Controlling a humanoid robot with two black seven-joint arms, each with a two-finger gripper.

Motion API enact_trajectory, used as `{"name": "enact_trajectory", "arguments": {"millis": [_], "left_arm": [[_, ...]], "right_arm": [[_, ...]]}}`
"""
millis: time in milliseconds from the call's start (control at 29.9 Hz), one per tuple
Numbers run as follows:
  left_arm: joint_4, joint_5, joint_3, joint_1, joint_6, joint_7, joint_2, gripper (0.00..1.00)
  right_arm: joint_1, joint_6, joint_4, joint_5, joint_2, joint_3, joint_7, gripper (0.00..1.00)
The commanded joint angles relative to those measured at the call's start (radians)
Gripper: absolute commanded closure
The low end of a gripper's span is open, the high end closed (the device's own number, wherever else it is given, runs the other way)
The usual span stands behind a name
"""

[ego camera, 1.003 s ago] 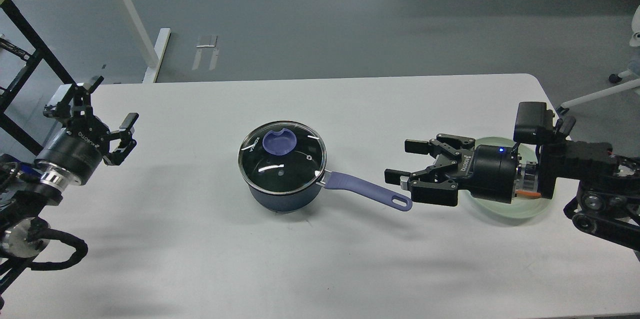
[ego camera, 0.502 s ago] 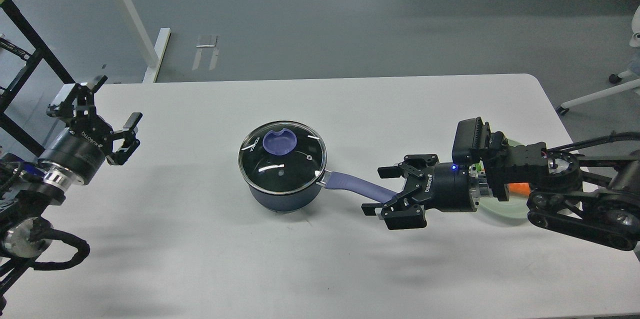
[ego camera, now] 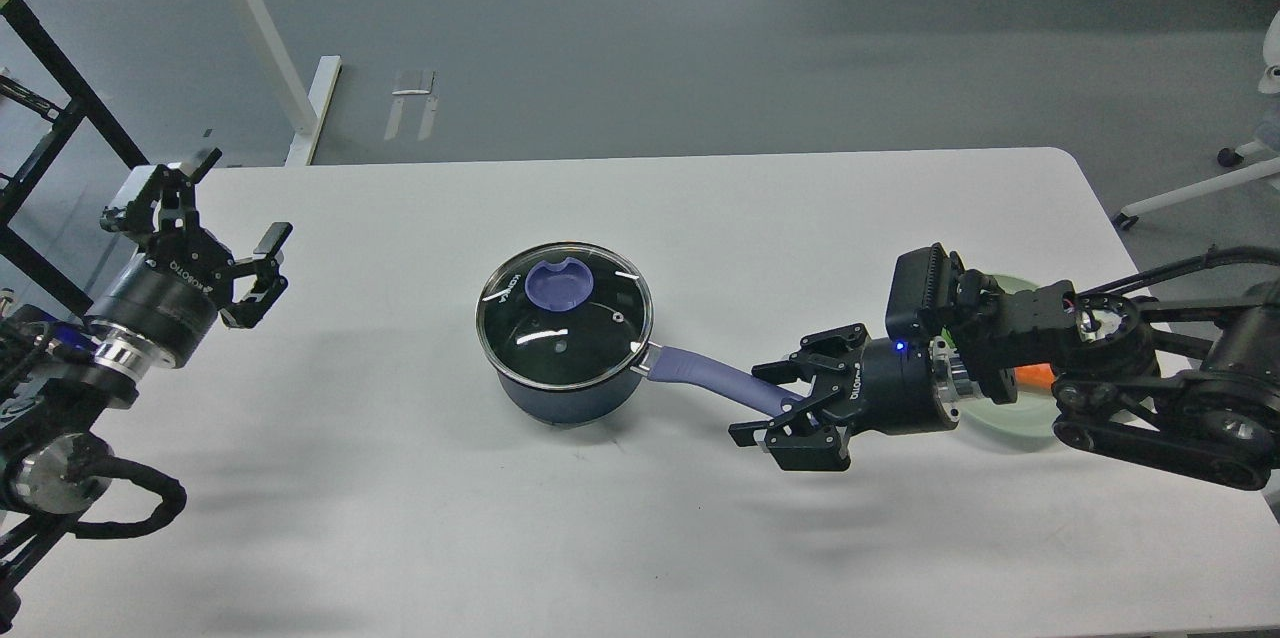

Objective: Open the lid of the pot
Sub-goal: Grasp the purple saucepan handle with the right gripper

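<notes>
The pot (ego camera: pixel 570 396) needs to stay steady while the lid comes off, so my right gripper will next take hold of it by the end of its handle (ego camera: pixel 768 396).
The pot (ego camera: pixel 570 396) is a small dark navy saucepan standing mid-table. Its clear glass pot lid (ego camera: pixel 565 313) with a steel rim and flat blue-purple knob (ego camera: pixel 558 285) sits closed on it. The long blue-purple handle (ego camera: pixel 715 379) points right and a little toward me. My right gripper (ego camera: pixel 762 401) is open, its fingers either side of the handle's far end, one finger (ego camera: pixel 772 369) behind it and one in front. My left gripper (ego camera: pixel 240 223) is open and empty at the table's left edge, far from the pot.
A pale green plate (ego camera: pixel 1000 416) lies behind my right arm at the table's right, with something orange (ego camera: pixel 1035 377) on it. Table legs and a black frame stand on the floor beyond the far left corner.
My right gripper has moved left from in front of the plate to the pot's handle end and now straddles it. My left gripper has shifted slightly right. The pot and lid have not moved.
</notes>
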Motion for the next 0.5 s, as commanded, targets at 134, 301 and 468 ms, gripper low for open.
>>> {"name": "enact_trajectory", "arguments": {"millis": [134,301,468], "left_arm": [[-0.002,-0.001,0.0,0.0,0.0,0.0,0.001,0.01],[-0.006,0.0,0.0,0.0,-0.001,0.0,0.004,0.01],[-0.008,-0.001,0.0,0.0,-0.001,0.0,0.006,0.01]], "right_arm": [[0.003,0.0,-0.04,0.0,0.031,-0.003,0.0,0.4],[0.012,0.0,-0.047,0.0,0.039,-0.006,0.0,0.5],[0.018,0.0,-0.047,0.0,0.037,-0.01,0.0,0.58]]}}
